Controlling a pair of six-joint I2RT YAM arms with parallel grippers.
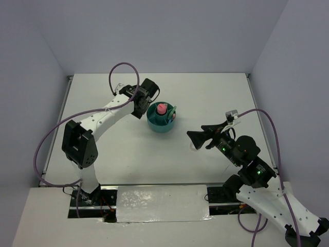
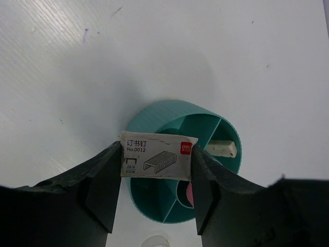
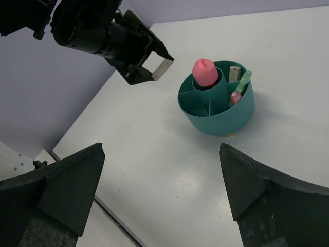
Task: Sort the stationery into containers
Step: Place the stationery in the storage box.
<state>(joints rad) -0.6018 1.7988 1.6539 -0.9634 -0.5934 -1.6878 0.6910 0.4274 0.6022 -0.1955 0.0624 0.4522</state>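
The staple box (image 2: 157,154) hangs high above and short of the organiser's open section, near the organiser's rim, so my left gripper should keep holding the staple box for now. It needs to move about 4 cm to the right and about 4 cm down first, before it lets go.
My left gripper (image 2: 157,163) is shut on a small white staple box (image 2: 157,154) and holds it above the round teal organiser (image 2: 154,110). In the top view the left gripper (image 1: 140,107) hangs at the organiser's (image 1: 154,125) left rim. The organiser holds a pink tube (image 3: 205,72) in its central cup, a beige eraser (image 3: 235,71) and green and pink capsule pieces (image 3: 240,85) in ring compartments. My right gripper (image 3: 162,149) is open and empty, to the right of the organiser (image 3: 221,121) and apart from it. A clear ring-like shape (image 2: 154,241) lies on the table below the staple box.
The white table (image 1: 123,149) is enclosed by grey walls at the back and sides. A tiny orange speck (image 3: 230,135) lies at the organiser's base. A purple cable (image 1: 123,69) loops above the left arm.
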